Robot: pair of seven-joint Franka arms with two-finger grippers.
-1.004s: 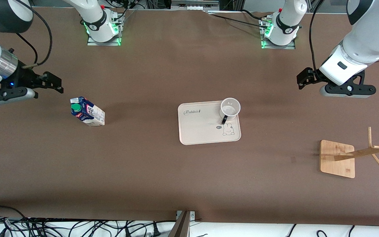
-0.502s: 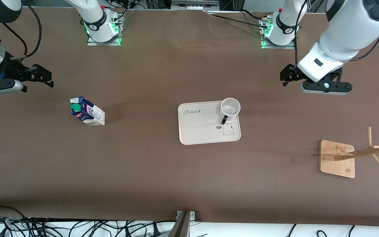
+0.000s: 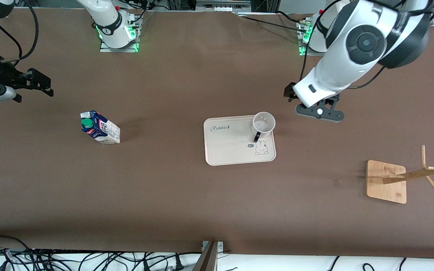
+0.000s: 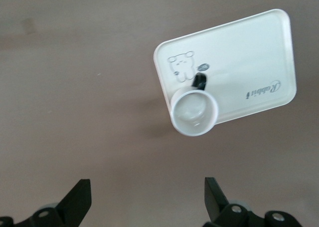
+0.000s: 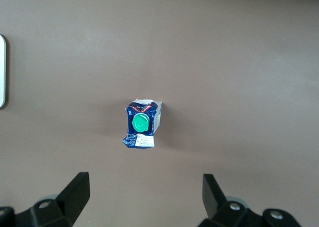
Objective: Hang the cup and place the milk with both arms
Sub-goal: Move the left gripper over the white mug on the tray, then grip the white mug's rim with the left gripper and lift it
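Next, my left gripper grips the cup by its rim (image 3: pixel 265 112), leaving the white cup's black handle (image 3: pixel 257 137) free to hang on the wooden mug rack.
The white cup (image 3: pixel 263 124) stands upright on a corner of the pale tray (image 3: pixel 228 147), its black handle turned toward the front camera. My left gripper (image 3: pixel 289 91) hovers over bare table beside that corner, toward the left arm's end, open and empty. In the left wrist view the cup (image 4: pixel 194 113) and tray (image 4: pixel 249 52) lie ahead of the open left gripper (image 4: pixel 148 197). The milk (image 3: pixel 99 128) stands upright toward the right arm's end. My right gripper (image 3: pixel 40 83) hangs open near that end; its wrist view shows the milk (image 5: pixel 141 123) ahead of the gripper (image 5: pixel 145 194).
A wooden mug rack (image 3: pixel 386 181) with slanted pegs stands near the left arm's end, nearer to the front camera than the tray. Cables run along the table's front edge (image 3: pixel 89 259). Brown tabletop lies between milk and tray.
The left arm has swung from the left arm's end of the table in toward the cup. The right gripper has drifted slightly outward toward the table's edge. Both stay open.
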